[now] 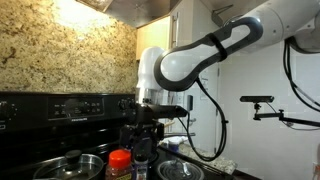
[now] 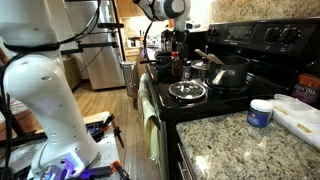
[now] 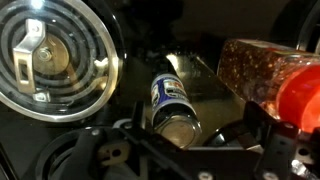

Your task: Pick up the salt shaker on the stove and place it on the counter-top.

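Note:
The gripper grabs the salt shaker (image 1: 141,163) from above near its shiny top next, leaving the shaker's base free to stand on the counter-top.
The salt shaker (image 3: 170,100) is a slim shaker with a blue and white label and a shiny top, standing on the dark cooktop of the stove (image 2: 262,45). In the wrist view it sits just ahead of my gripper (image 3: 190,140), between the lines of the two spread fingers. The gripper is open and empty. In an exterior view the gripper (image 1: 148,122) hangs just above the shaker (image 1: 141,163), which looks small and dark there. In an exterior view the gripper (image 2: 170,52) is over the stove's far end. The speckled counter-top (image 2: 225,150) lies beside the stove.
A wider jar with an orange-red lid (image 3: 272,78) stands close beside the shaker, also seen in an exterior view (image 1: 119,163). A glass pan lid (image 3: 50,60) lies on the other side. A dark pot (image 2: 228,72) and a white tub (image 2: 260,113) are nearby.

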